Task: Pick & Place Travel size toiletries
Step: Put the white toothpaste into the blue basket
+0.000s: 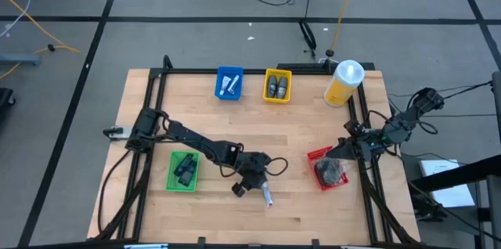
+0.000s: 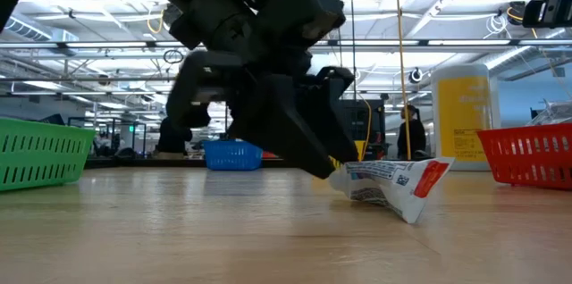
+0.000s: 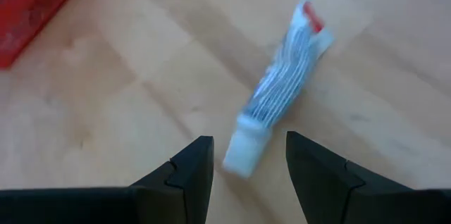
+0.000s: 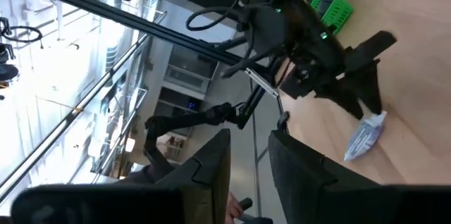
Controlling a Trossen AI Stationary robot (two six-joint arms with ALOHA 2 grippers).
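The left gripper grabs the small white tube's cap next, to put the tube [image 1: 267, 194] away in the blue bin [image 1: 228, 84].
One small white tube with blue stripes and a red crimped end [image 3: 285, 69] lies on the wooden table near its near edge [image 1: 267, 195], also in the low view [image 2: 389, 184]. My left gripper [image 3: 248, 157] is open and low over it [image 1: 261, 186], one finger on each side of the white cap [image 3: 243, 155], with gaps showing on both sides. More white tubes lie in the blue bin [image 1: 228, 84] at the far edge. My right gripper [image 4: 250, 150] waits slightly open, holding nothing, above the red bin [image 1: 329, 169] at the table's right side [image 1: 344, 149].
A yellow bin [image 1: 277, 86] with dark items stands beside the blue one. A green bin [image 1: 184, 170] with dark items sits to the left of my left gripper. A yellow and white bottle [image 1: 344, 82] stands at the far right corner. Bare wood surrounds the tube.
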